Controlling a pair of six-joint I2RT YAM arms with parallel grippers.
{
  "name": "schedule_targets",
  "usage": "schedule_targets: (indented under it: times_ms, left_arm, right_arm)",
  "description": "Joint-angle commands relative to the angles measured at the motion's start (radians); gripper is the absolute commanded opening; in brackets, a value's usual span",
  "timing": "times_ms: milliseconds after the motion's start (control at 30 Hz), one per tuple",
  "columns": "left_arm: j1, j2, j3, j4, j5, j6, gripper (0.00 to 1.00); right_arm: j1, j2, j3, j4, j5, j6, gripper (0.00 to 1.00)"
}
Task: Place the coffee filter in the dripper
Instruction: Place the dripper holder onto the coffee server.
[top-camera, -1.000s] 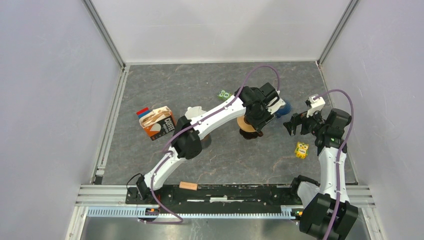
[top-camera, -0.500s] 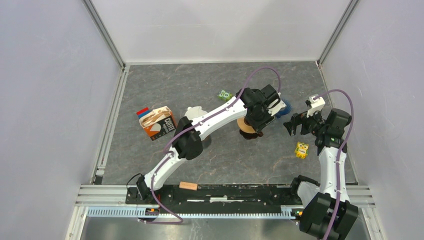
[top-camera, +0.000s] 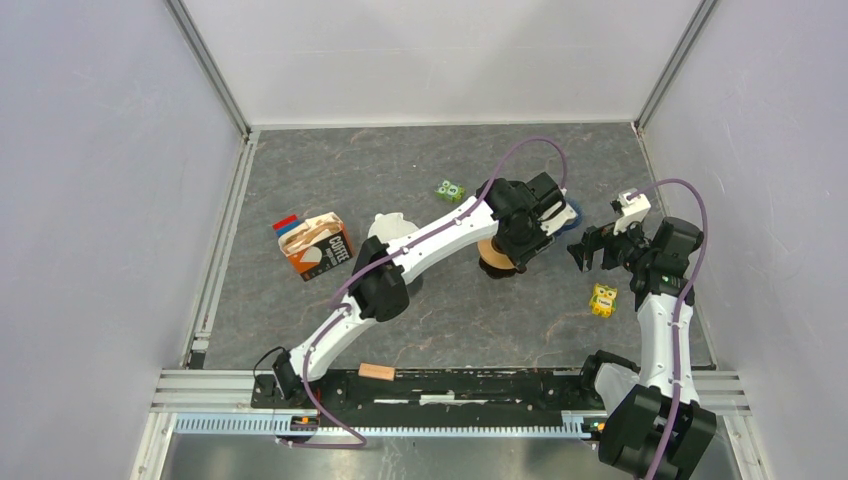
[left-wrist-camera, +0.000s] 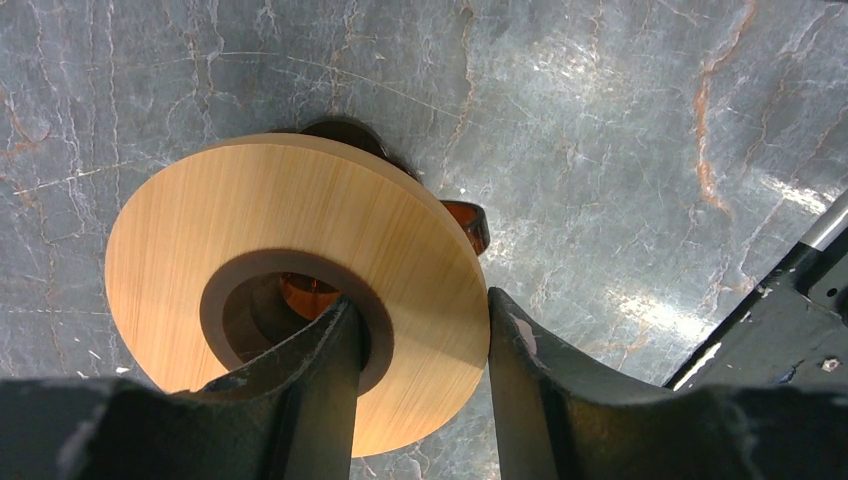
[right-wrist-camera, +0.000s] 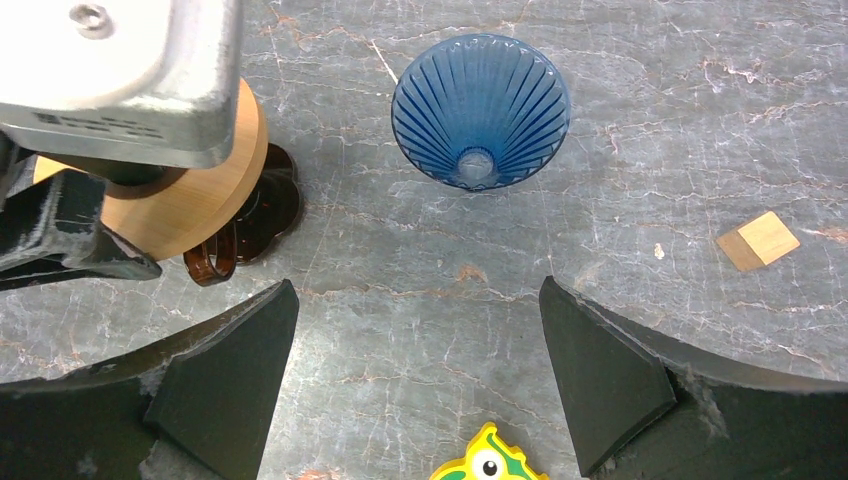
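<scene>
The wooden dripper holder is over the amber coffee server, where it needs to settle. My left gripper should open next, once the holder rests on the server.
An amber glass coffee server stands on the table under a wooden dripper holder, also seen in the top view (top-camera: 493, 256) and in the right wrist view (right-wrist-camera: 195, 200). My left gripper (left-wrist-camera: 422, 310) is shut on the dripper holder, with one finger in its hole and the other against its outer rim. A blue ribbed cone dripper (right-wrist-camera: 480, 105) stands just right of it, partly hidden by my left wrist in the top view (top-camera: 570, 214). A white paper filter (top-camera: 388, 225) lies by the left arm. My right gripper (right-wrist-camera: 417, 290) is open and empty, near the blue cone.
A coffee filter box (top-camera: 318, 245) lies at the left. A green toy block (top-camera: 448, 189) sits behind the left arm. A yellow toy (top-camera: 603, 299) lies under my right gripper. A small wooden tile (right-wrist-camera: 758, 240) lies to the right of the blue cone.
My left gripper has shifted slightly right and toward the front with the wooden dripper holder between its fingers. The right arm has not moved.
</scene>
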Motion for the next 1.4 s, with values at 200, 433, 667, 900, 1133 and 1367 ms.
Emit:
schedule_targets:
  times_ms: [200, 433, 667, 900, 1133, 1367]
  left_arm:
    - [-0.006, 0.030, 0.075, -0.028, -0.023, 0.033, 0.37]
    - [-0.012, 0.018, 0.073, -0.035, -0.028, 0.040, 0.41]
    - [-0.020, 0.002, 0.070, -0.035, -0.056, 0.048, 0.46]
    - [-0.023, -0.014, 0.070, -0.038, -0.065, 0.052, 0.56]
    - [-0.023, -0.027, 0.073, -0.036, -0.075, 0.058, 0.64]
    - [-0.024, -0.061, 0.075, -0.036, -0.110, 0.067, 0.72]
  right_arm:
    - [-0.006, -0.001, 0.001, 0.013, -0.016, -0.017, 0.98]
    - [-0.006, -0.004, -0.001, 0.012, -0.018, -0.019, 0.98]
    - [-0.006, -0.004, -0.001, 0.012, -0.018, -0.018, 0.98]
    - [-0.006, -0.007, -0.001, 0.013, -0.019, -0.017, 0.98]
    - [-0.006, -0.006, -0.001, 0.011, -0.023, -0.016, 0.98]
    - [-0.007, -0.002, -0.001, 0.013, -0.022, -0.012, 0.98]
